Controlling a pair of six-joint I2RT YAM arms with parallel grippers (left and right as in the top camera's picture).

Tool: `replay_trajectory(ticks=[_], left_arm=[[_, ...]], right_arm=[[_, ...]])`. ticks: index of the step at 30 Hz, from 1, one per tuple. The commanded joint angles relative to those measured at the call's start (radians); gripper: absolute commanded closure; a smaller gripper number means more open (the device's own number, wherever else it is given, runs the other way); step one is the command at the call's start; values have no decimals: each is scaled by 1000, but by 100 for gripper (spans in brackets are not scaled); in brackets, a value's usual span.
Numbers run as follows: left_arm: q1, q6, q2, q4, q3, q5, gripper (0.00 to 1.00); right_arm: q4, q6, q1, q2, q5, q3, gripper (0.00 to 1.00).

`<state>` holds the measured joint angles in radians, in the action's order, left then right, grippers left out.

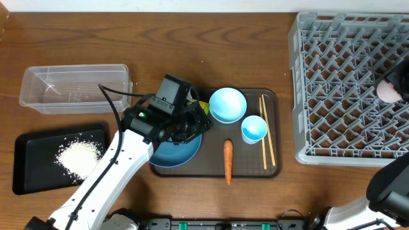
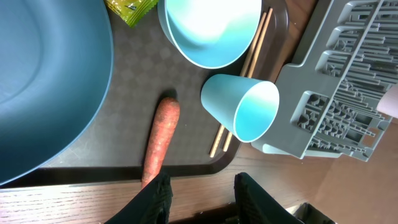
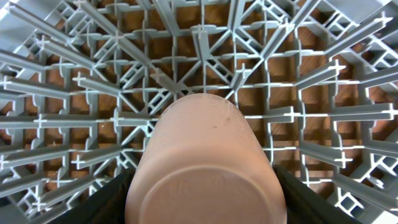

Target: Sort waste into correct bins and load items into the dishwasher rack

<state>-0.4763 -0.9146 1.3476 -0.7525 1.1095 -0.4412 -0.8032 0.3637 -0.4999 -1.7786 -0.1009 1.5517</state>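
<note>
The pink cup hangs low among the grey rack's wires and would end in the rack, so my right gripper should open now.
My left gripper (image 1: 190, 123) (image 2: 205, 190) is open and empty above the brown tray, beside the dark-blue bowl (image 1: 174, 152) (image 2: 43, 81). On the tray lie the orange carrot (image 1: 228, 161) (image 2: 160, 140), the light-blue bowl (image 1: 227, 104) (image 2: 208, 28), the cup with a blue inside (image 1: 254, 129) (image 2: 242, 106), the chopsticks (image 1: 265, 131) (image 2: 250, 59) and the yellow-green snack packet (image 1: 203, 105) (image 2: 130, 9). My right gripper (image 1: 397, 80) (image 3: 205, 186) is shut on the pink cup (image 1: 387, 92) (image 3: 205, 155) over the grey rack (image 1: 345, 89) (image 3: 186, 56). Tissue and foil are out of view.
The clear tub (image 1: 75, 86) stands at the back left. The black tray (image 1: 32, 166) at the front left holds a heap of white rice (image 1: 78, 154). The brown tray (image 1: 275, 169) sits between them and the rack, whose corner shows in the left wrist view (image 2: 342, 87).
</note>
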Motion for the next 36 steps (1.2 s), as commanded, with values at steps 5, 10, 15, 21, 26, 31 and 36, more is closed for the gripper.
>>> replay_trajectory(ticks=[5,10,15,21,26,31,36], left_arm=[[-3,24,5,-3,7,13,63],[-3,25,5,-3,7,13,63],[-3,31,5,-6,7,13,55],[-3,32,5,-26,7,12,51],[-3,51,5,-32,7,-19,51],[-13,92,5,-39,7,-22,51],[-59,106,5,-40,7,-22,50]], right_arm=[[2,17,-6,-31,-35,6,37],[-2,17,-8,-47,-29,6,26],[-24,24,-8,-17,-22,25,19],[-105,25,-7,45,77,108,13],[-154,24,5,149,256,137,11],[-202,-83,67,278,626,137,7],[-285,-92,225,344,679,137,1]])
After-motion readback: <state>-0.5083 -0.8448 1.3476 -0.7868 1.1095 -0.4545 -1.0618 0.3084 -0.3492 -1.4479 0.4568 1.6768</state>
